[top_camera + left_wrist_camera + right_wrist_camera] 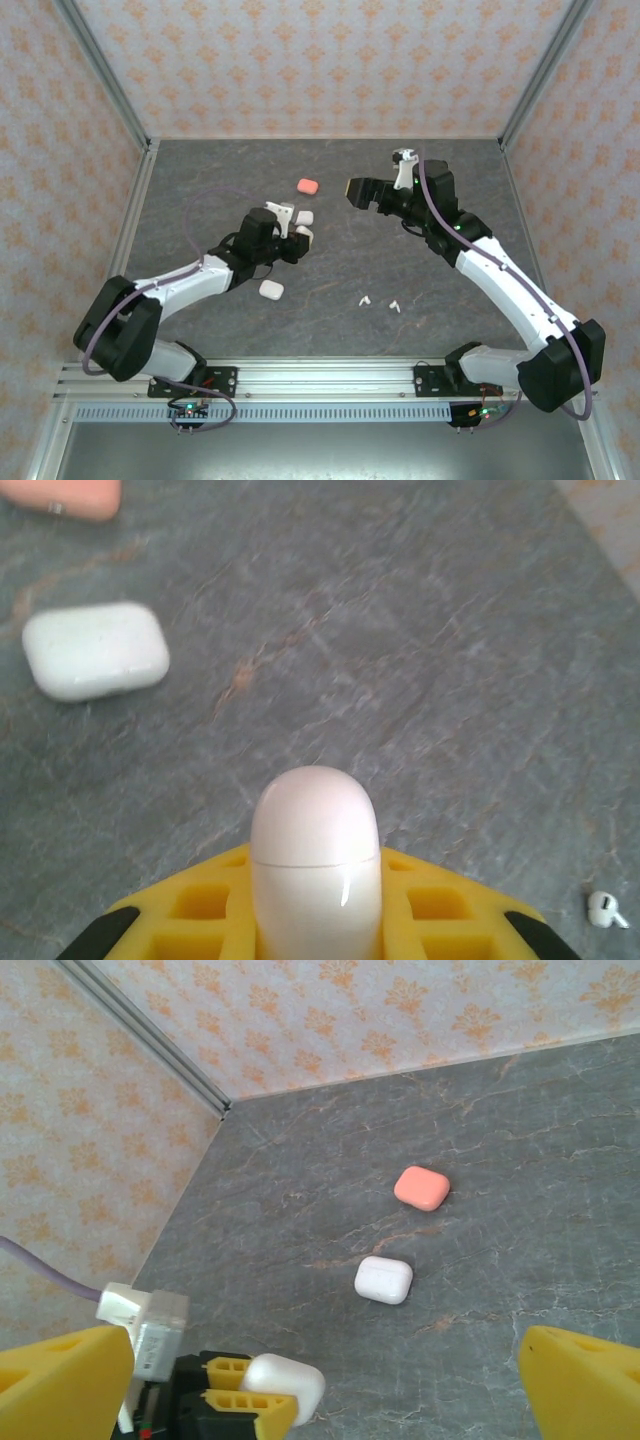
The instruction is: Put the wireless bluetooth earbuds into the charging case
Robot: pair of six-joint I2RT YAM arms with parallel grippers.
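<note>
The white charging case hangs above the table and would drop onto it if my left gripper opened now, so it is too early to release. I should lower my left gripper about 8 cm first, then let go of the case.
My left gripper (296, 238) is shut on a white charging case (315, 850), which stands upright between the yellow fingers (200, 910) with its lid closed. From the right wrist the same held case (287, 1385) shows low in view. Two white earbuds (365, 299) (394, 306) lie on the table toward the front, right of centre; one earbud (603, 908) sits at the lower right of the left wrist view. My right gripper (357, 190) hovers open above the table's far middle, its yellow fingertips (60, 1385) wide apart with nothing between them.
A coral-pink case (307, 186) lies at the back centre, and a closed white case (304, 217) sits just beyond my left gripper. Another white case (270, 290) rests nearer the front. Patterned walls (60, 150) enclose the grey stone-look table (200, 200).
</note>
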